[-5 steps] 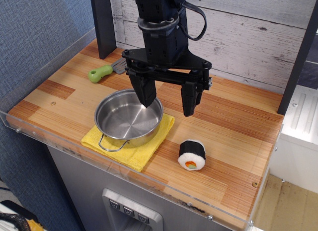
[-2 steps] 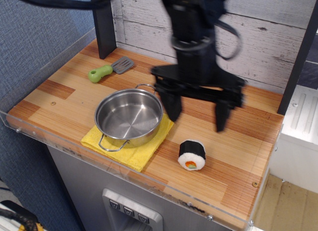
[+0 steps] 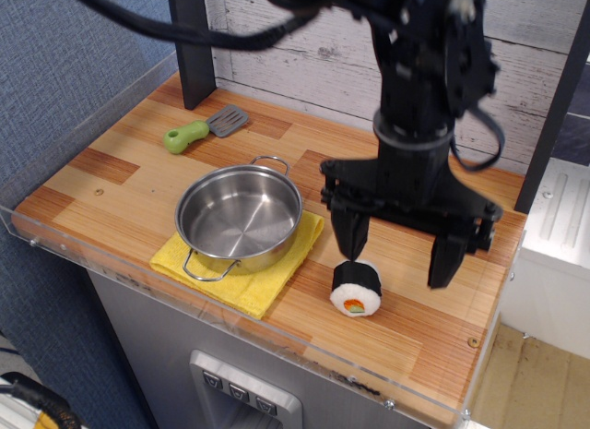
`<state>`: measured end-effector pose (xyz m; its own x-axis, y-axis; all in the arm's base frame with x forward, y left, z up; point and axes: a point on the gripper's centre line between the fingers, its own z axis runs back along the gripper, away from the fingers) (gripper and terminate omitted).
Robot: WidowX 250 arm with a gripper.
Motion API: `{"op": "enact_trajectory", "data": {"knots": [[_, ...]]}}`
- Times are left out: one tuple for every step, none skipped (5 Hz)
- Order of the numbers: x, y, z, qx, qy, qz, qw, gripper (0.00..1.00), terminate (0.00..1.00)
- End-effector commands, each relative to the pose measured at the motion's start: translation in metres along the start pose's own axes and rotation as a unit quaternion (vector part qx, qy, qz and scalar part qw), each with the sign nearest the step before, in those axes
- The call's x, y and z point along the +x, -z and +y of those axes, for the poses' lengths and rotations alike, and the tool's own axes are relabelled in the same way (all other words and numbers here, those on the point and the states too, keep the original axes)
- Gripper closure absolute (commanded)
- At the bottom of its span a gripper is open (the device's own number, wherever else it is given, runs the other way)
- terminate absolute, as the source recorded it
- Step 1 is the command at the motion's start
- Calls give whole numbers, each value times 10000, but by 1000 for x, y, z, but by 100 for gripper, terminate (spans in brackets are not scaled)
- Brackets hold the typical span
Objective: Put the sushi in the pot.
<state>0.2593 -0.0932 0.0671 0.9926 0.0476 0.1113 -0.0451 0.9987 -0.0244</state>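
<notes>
The sushi (image 3: 356,289) needs to get into the pot (image 3: 239,219), so my gripper will next grab it by its black-wrapped sides.
The sushi (image 3: 356,289) is a small black-wrapped roll with a white face and orange-green centre, lying on the wooden counter near the front edge, right of the pot. The pot (image 3: 239,219) is a shallow shiny steel pan with wire loop handles, empty, sitting on a yellow cloth (image 3: 238,261). My black gripper (image 3: 397,259) hangs open just above the counter. Its left finger (image 3: 351,235) sits right behind the sushi's top, and its right finger stands apart to the right. Nothing is held between the jaws.
A spatula with a green handle (image 3: 187,135) lies at the back left of the counter. A dark post (image 3: 193,43) stands behind it. A clear acrylic rim (image 3: 277,341) runs along the front edge. A white plank wall is at the back.
My gripper has moved from over the pot's right rim to the right and forward, and lower. It now stands over the sushi's right side. Pot and sushi have not moved.
</notes>
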Motion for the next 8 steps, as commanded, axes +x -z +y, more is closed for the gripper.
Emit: {"op": "enact_trajectory", "data": {"knots": [[0, 21, 21, 106, -252, 101, 9996, 0, 0], [0, 28, 27, 108, -332, 186, 9992, 0, 0], [-3, 35, 28, 114, -360, 260, 9989, 0, 0], [-4, 40, 27, 105, -379, 285, 9988, 0, 0], [-5, 46, 25, 48, -344, 352, 9988, 0, 0], [-6, 50, 24, 54, -342, 359, 9988, 0, 0], [-6, 50, 23, 62, -322, 339, 9989, 0, 0], [-6, 50, 23, 92, -253, 273, 9993, 100, 0]]}}
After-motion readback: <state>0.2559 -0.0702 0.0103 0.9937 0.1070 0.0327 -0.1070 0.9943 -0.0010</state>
